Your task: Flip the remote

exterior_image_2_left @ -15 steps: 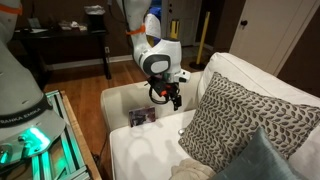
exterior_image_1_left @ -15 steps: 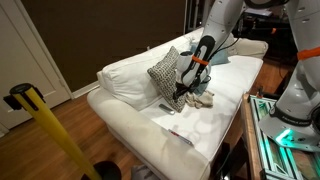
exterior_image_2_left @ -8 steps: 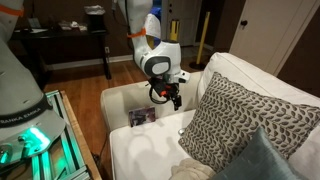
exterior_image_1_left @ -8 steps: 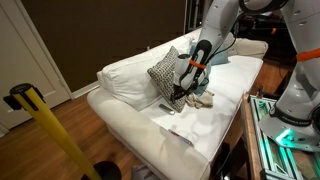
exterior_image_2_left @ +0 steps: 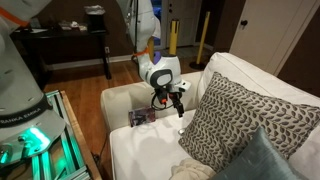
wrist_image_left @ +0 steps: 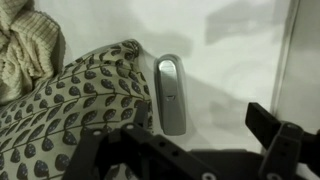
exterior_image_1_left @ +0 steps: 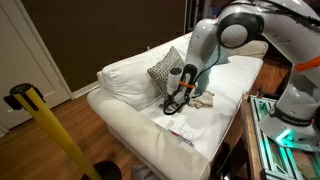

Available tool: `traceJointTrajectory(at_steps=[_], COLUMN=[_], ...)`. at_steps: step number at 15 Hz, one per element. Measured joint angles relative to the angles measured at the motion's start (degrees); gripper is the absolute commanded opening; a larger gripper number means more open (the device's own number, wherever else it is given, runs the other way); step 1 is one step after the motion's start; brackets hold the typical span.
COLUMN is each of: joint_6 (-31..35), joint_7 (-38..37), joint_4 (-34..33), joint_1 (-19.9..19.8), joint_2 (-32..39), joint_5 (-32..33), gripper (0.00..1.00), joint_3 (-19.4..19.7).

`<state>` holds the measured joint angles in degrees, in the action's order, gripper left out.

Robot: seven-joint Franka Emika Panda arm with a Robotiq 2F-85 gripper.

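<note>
My gripper is to grab the remote [wrist_image_left: 171, 92] by its near end next, with my fingers across its long side edges. The remote's far end stays free to flip over.
The remote [wrist_image_left: 171, 92] is a slim bar with its pale grey face up. It lies on the white sofa cushion [wrist_image_left: 235, 70], right against the edge of the patterned pillow [wrist_image_left: 80, 95]. My gripper [wrist_image_left: 200, 125] is open and empty, close above the remote's near end. The left finger [wrist_image_left: 138, 112] stands by the remote and the right finger [wrist_image_left: 262, 120] is well out to the side. In both exterior views the gripper [exterior_image_1_left: 177, 101] [exterior_image_2_left: 170, 99] hangs low over the seat by the pillow. The remote shows there as a grey bar under the gripper in the first view and as a silver end by the pillow in the second.
A crumpled cream cloth [exterior_image_1_left: 204, 98] [wrist_image_left: 25, 50] lies beside the patterned pillow [exterior_image_1_left: 165, 70] [exterior_image_2_left: 235, 125]. A flat white item with a red mark [exterior_image_1_left: 181, 134] lies near the seat's front edge. A printed card [exterior_image_2_left: 141, 117] lies on the seat. A yellow pole [exterior_image_1_left: 45, 130] stands on the floor.
The arm has swung and bent so that its elbow now looms over the sofa. The gripper has sunk slightly toward the seat beside the pillow. The jaws stay open.
</note>
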<state>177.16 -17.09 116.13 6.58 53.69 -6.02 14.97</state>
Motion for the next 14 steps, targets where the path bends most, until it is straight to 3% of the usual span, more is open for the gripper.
traceJointTrajectory(at_steps=[7, 14], joint_6=[-1.2, -9.1], joint_7=[-2.3, -1.9], joint_4=[-14.7, -27.1], joint_1=[0.2, -2.9], joint_2=[15.2, 23.6], joint_5=[-1.9, -1.8], gripper=[1.0, 1.0], joint_3=[1.8, 0.8])
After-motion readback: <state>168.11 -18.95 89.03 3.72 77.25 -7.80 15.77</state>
